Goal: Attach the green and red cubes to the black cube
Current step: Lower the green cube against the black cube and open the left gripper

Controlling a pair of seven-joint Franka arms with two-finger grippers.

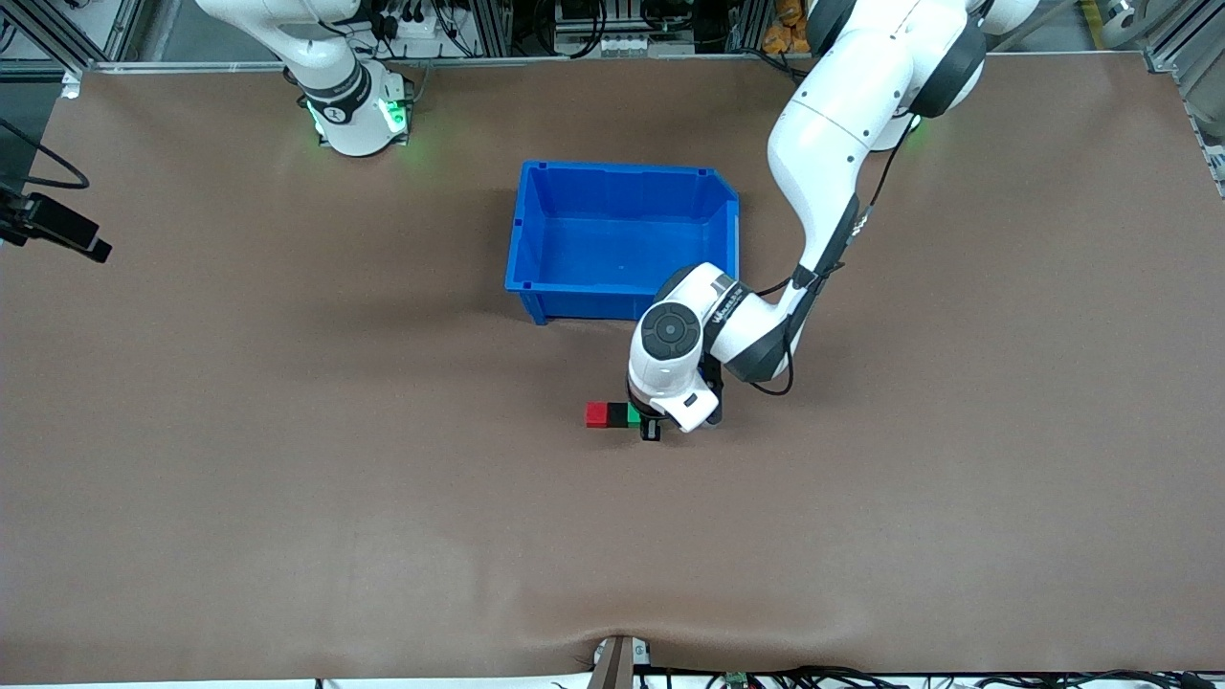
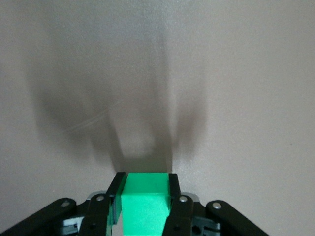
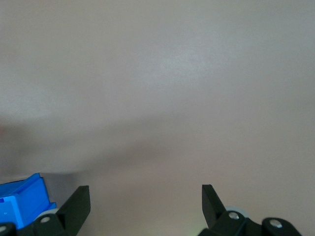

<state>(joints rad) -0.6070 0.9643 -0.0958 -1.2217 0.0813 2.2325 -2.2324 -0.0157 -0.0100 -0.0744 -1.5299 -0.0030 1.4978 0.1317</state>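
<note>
The green cube is down beside the black cube and would rest in the row. My left gripper should open now.
A red cube [image 1: 597, 414], a black cube [image 1: 617, 414] and a green cube [image 1: 634, 412] lie in a touching row on the brown table, black in the middle, nearer to the front camera than the blue bin. My left gripper [image 1: 651, 421] is down at the green end of the row and partly hides the green cube. In the left wrist view the left gripper [image 2: 145, 178] is shut on the green cube [image 2: 145, 204], one finger on each side. My right gripper [image 3: 145, 192] is open and empty over bare table; it shows at the left edge of the front view.
The blue bin [image 1: 536, 234] stands empty at the table's middle, close to the left arm's wrist; its corner shows in the right wrist view [image 3: 22, 204]. My black right gripper juts in at the right arm's end of the table.
</note>
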